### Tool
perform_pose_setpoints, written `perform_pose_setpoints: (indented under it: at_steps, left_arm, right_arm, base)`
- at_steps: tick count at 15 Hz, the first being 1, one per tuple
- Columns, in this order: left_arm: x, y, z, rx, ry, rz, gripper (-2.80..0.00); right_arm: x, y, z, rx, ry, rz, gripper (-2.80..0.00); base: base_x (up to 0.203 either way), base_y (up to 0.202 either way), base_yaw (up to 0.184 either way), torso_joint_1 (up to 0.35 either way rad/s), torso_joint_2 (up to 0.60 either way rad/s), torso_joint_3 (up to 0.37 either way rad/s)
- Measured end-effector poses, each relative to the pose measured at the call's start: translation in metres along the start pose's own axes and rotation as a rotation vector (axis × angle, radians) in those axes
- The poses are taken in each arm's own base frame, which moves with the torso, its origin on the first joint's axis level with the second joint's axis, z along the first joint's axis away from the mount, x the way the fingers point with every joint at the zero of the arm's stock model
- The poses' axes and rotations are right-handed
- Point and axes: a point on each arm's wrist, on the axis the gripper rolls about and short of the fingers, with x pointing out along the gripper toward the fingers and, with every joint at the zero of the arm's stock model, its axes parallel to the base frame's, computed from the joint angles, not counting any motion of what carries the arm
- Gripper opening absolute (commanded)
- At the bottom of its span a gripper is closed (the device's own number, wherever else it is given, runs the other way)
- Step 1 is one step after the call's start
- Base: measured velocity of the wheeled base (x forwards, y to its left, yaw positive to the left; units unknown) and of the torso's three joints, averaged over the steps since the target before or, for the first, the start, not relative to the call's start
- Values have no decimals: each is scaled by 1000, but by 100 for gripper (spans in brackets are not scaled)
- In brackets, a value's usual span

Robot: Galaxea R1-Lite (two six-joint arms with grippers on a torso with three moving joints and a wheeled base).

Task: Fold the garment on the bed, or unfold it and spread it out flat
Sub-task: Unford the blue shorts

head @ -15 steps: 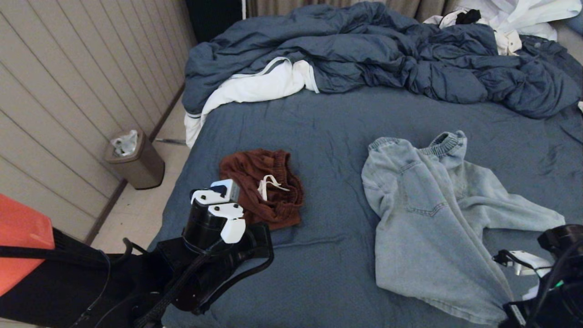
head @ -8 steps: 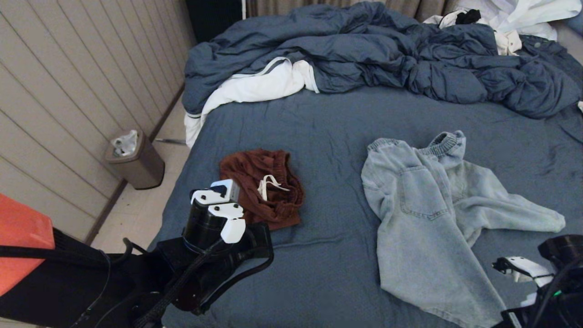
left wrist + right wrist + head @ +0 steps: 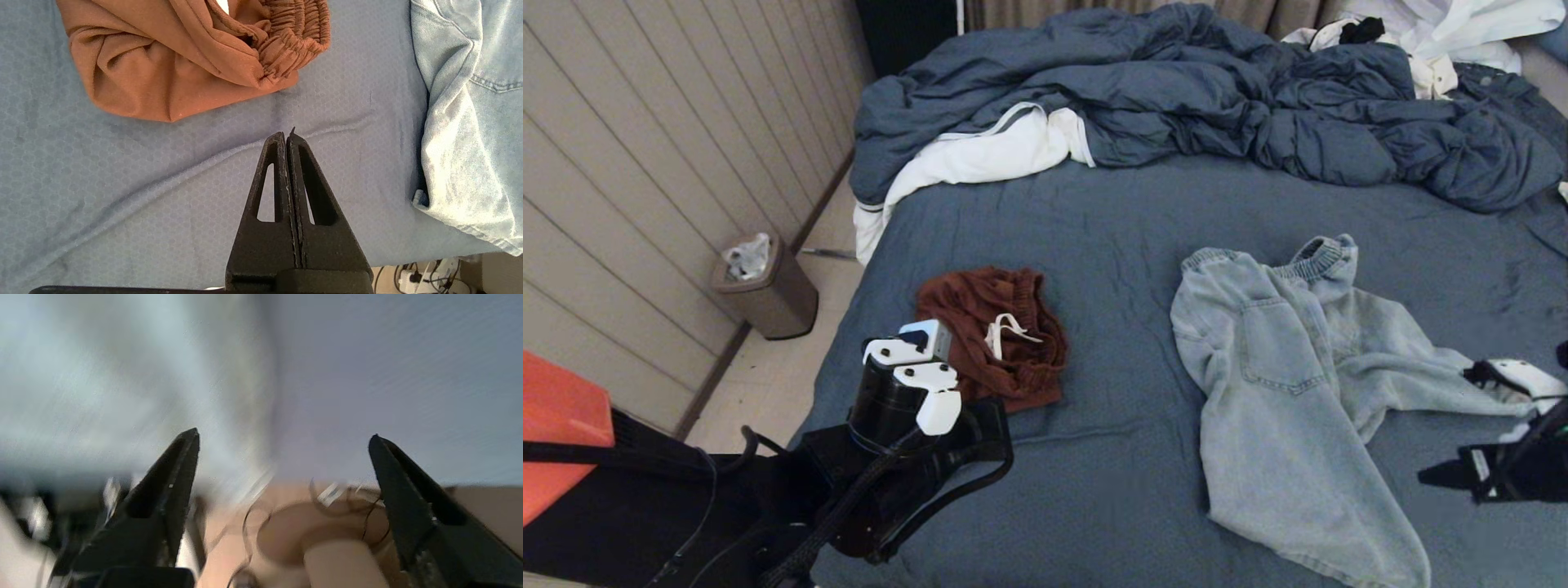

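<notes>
Next, the right gripper grabs the garment by its leg's hem [image 3: 1514, 403] [image 3: 247, 485] to spread the denim garment's leg flat on the bed.
A light denim garment [image 3: 1290, 384] lies on the bed [image 3: 1094, 229], right of centre, waistband toward the far side. One leg runs toward the near edge, the other out to the right. In the head view my right arm [image 3: 1523, 474] is at the right edge, beside the end of that right leg. My right gripper [image 3: 284, 436] is open with nothing between its fingers. A crumpled brown garment [image 3: 996, 335] with a white drawstring lies left of centre. My left gripper [image 3: 286, 136] hangs shut and empty over bare sheet, just short of the brown garment [image 3: 184, 61].
A rumpled blue duvet [image 3: 1176, 90] and white linens [image 3: 980, 159] are heaped along the far side of the bed. A brown waste bin [image 3: 768, 286] stands on the floor by the panelled wall, left of the bed. An orange object [image 3: 560, 425] shows at the left edge.
My right gripper has opened and let go of the denim's near hem, then moved away to beside the right leg's end. The denim has settled flatter. The left arm has not moved.
</notes>
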Motion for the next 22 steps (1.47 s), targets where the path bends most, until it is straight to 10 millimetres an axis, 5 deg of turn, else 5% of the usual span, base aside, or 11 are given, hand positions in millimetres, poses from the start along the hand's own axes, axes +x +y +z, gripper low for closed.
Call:
perform_pose_setpoints:
  at_steps: [1, 2, 7, 11, 17, 22]
  left_arm:
    - [0, 0, 0, 0, 0, 0, -280]
    - [0, 0, 0, -1, 0, 0, -280]
    - [2, 0, -1, 0, 5, 1, -280]
    - [4, 0, -2, 1, 8, 3, -280]
    - [6, 0, -5, 2, 15, 7, -280]
    - [7, 0, -6, -7, 18, 10, -280]
  right_arm:
    - [6, -18, 15, 30, -22, -34, 0]
    - [14, -39, 27, 63, -42, -68, -280]
    - [52, -130, 62, 238, -137, -149, -280]
    - [73, -156, 66, 302, -158, -151, -280]
    - [86, -207, 39, 331, -129, -233, -280]
    - [111, -219, 20, 328, -71, -224, -280]
  base:
    - [0, 0, 0, 0, 0, 0]
    - [0, 0, 0, 0, 0, 0]
    - [0, 0, 0, 0, 0, 0]
    - [0, 0, 0, 0, 0, 0]
    - [0, 0, 0, 0, 0, 0]
    - [0, 0, 0, 0, 0, 0]
